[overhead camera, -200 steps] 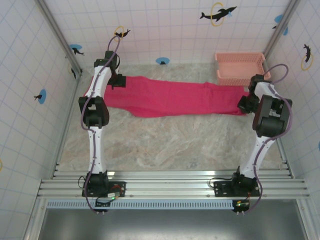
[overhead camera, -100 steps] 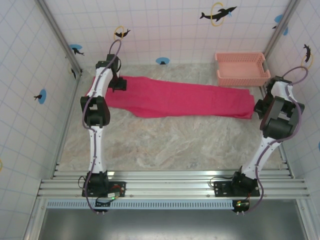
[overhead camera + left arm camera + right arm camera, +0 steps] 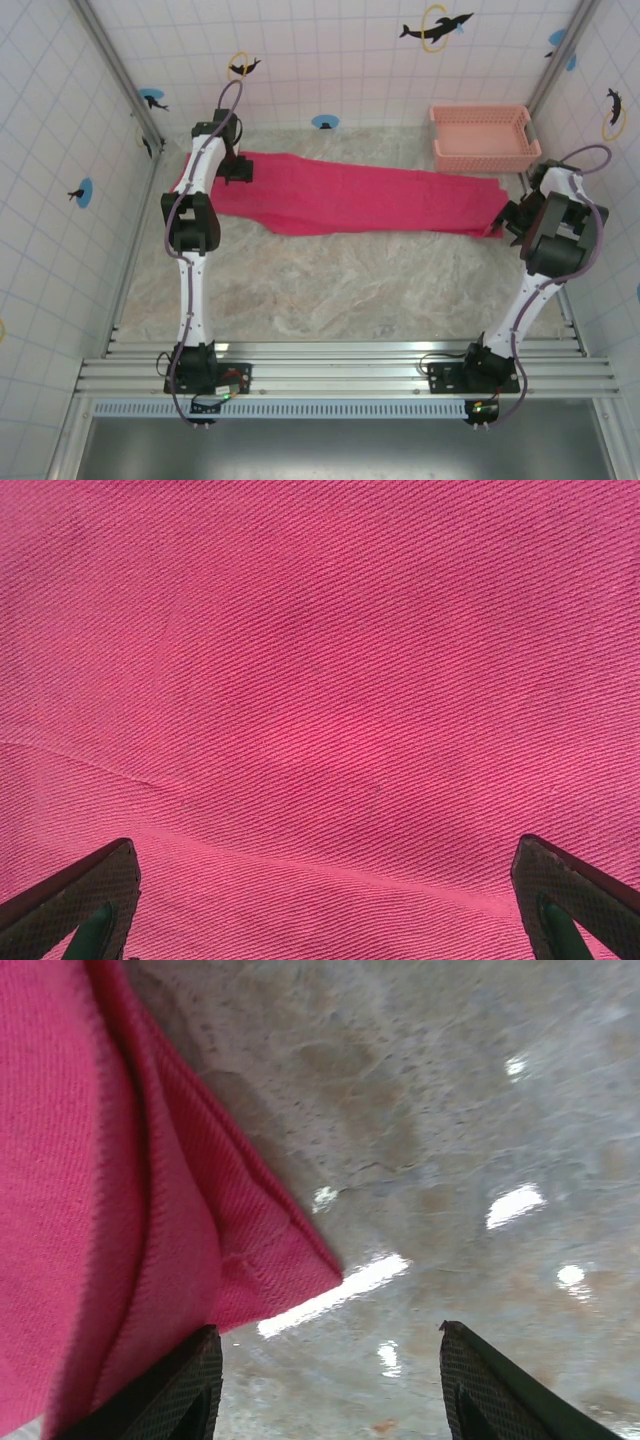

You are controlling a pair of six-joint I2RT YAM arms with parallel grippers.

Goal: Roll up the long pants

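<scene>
I will next grab the long pants [image 3: 340,195] by the hem corner [image 3: 496,232] with my right gripper. It should then fold that end of the pants over the rest to roll them up.
The long pants [image 3: 340,195], bright pink-red, lie stretched flat across the far half of the table from left to right. My left gripper [image 3: 238,170] hovers over their left end, jaws wide open; its wrist view has the twill cloth [image 3: 320,680] close below and both fingertips [image 3: 85,905] apart with nothing between them. My right gripper [image 3: 508,218] sits at the right end of the pants. In its wrist view the jaws are open, a corner of the hem [image 3: 270,1260] lies beside the left fingertip [image 3: 180,1390], and bare table shows between the tips.
A salmon-pink lattice basket [image 3: 482,137] stands at the far right, just behind the pants' right end. Tiled walls close in both sides and the back. The marbled tabletop [image 3: 340,290] stretches bare in front of the pants to the metal rail.
My right gripper pulled the pants' right end outward to the right, straightening it, then opened and let the cloth go. The left gripper shifted slightly and stayed open.
</scene>
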